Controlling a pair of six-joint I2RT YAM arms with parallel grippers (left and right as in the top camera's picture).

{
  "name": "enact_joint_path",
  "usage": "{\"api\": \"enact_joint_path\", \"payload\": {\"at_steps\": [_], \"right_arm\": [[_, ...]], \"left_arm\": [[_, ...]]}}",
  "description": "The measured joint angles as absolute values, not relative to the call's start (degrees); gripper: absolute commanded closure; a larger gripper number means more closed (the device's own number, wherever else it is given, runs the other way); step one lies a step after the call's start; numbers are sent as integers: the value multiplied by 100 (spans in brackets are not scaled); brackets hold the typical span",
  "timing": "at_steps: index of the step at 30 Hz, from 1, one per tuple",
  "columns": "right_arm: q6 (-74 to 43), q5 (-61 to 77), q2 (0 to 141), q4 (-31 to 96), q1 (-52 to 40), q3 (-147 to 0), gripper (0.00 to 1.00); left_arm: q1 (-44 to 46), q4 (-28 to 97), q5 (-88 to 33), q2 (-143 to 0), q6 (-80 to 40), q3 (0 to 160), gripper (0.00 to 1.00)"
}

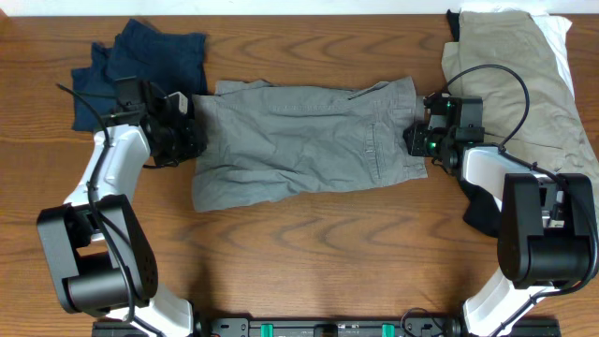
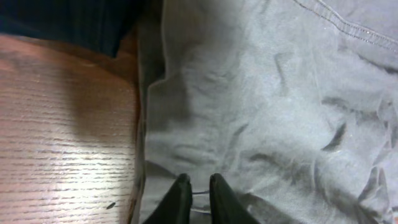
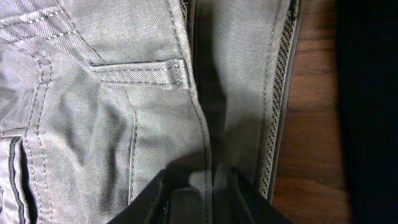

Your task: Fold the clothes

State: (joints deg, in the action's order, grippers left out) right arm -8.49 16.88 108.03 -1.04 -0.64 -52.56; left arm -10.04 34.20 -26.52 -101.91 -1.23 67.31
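I need to grab the shorts (image 1: 299,140) next with my right gripper by the seamed fold beside the waistband. Then I can fold that end of the shorts across toward the hem.
The mid-grey shorts (image 1: 299,140) lie spread flat across the middle of the table. My left gripper (image 1: 190,140) is at their left edge. In the left wrist view its fingers (image 2: 198,182) are nearly together, just above the grey fabric (image 2: 261,112) close to the hem, holding nothing. My right gripper (image 1: 418,140) is at their right edge. In the right wrist view its fingers (image 3: 199,177) are open around a seamed fold of the shorts (image 3: 124,112) next to the pale mesh-edged waistband (image 3: 277,106).
A navy garment (image 1: 140,61) lies crumpled at the back left, and its edge shows in the left wrist view (image 2: 68,22). Khaki clothes (image 1: 510,65) over a white piece (image 1: 562,47) lie at the back right. A black garment (image 1: 482,211) lies under the right arm.
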Motion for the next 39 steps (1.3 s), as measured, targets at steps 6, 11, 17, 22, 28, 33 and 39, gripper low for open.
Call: {"api": "enact_joint_path", "payload": {"at_steps": [6, 11, 17, 22, 28, 33, 39], "right_arm": [[-773, 1975, 10803, -80, -64, -5277, 42], [-685, 2206, 10798, 91, -67, -5352, 20], [-578, 2495, 10735, 998, -78, -5728, 1], [-543, 2300, 10624, 2158, -47, -6045, 1], [-502, 1798, 10619, 2482, 91, -6106, 1], [-491, 1553, 10613, 2471, 104, -6106, 1], [-489, 1444, 10608, 2097, 104, -5983, 1]], "left_arm": [[-816, 3332, -2519, -10388, -121, 6731, 94], [-749, 3271, -2432, -10871, -150, 6731, 94], [-749, 3234, -2117, -11019, -296, 6731, 94], [-749, 3179, -1994, -11021, -340, 6731, 94], [-749, 3122, -1857, -11021, -421, 6731, 94], [-749, 3116, -1737, -11021, -449, 6731, 94], [-749, 3122, -1708, -11021, -451, 6731, 94]]}}
